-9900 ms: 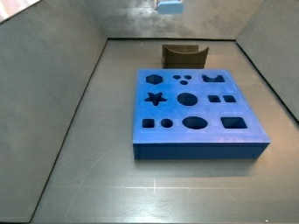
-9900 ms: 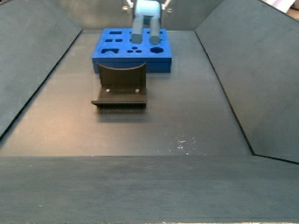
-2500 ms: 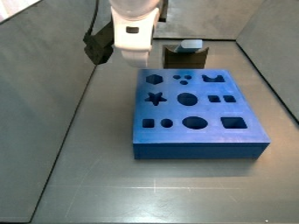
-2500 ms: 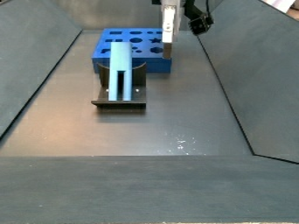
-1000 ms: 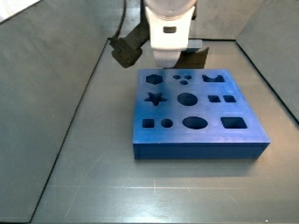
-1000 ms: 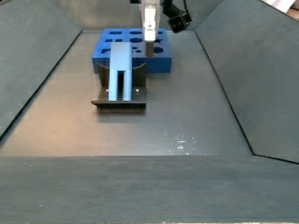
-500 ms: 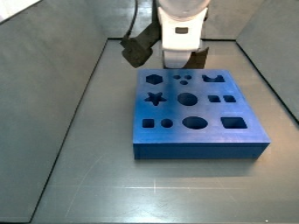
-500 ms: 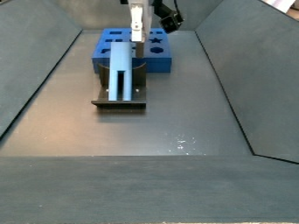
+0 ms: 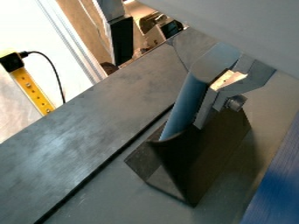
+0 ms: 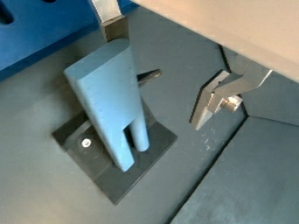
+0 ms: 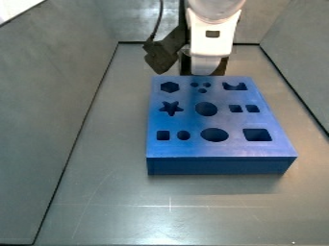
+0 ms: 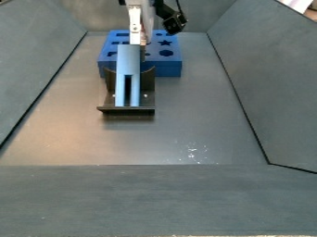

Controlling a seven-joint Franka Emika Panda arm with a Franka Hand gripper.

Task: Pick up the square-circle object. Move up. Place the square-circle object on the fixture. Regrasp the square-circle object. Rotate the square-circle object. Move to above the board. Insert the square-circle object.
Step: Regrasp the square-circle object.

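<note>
I next need my gripper to grab the square-circle object by its free upper end (image 9: 208, 68), as the object leans on the dark fixture with that end sticking out above it.
The light blue-grey square-circle object (image 12: 128, 76) stands leaning in the notch of the dark fixture (image 12: 126, 100); it also shows in both wrist views (image 9: 190, 105) (image 10: 108, 96). My gripper (image 12: 133, 30) is open right over the object's upper end, with one silver finger (image 10: 112, 24) close to that end and the other finger (image 10: 219, 96) well apart from it. It holds nothing. In a side view the gripper (image 11: 206, 53) hides the object and most of the fixture (image 11: 221, 64). The blue board (image 11: 218, 125) with dark shaped holes lies beside the fixture.
Grey sloping walls (image 11: 58, 67) enclose the dark floor (image 12: 161, 148) on both sides. The fixture's base plate (image 10: 117, 171) sits flat on the floor. A corner of the board (image 10: 35, 35) shows close to the fixture.
My gripper has moved sideways across the board's far edge until it is over the fixture and the object's upper end. The object has stayed leaning on the fixture.
</note>
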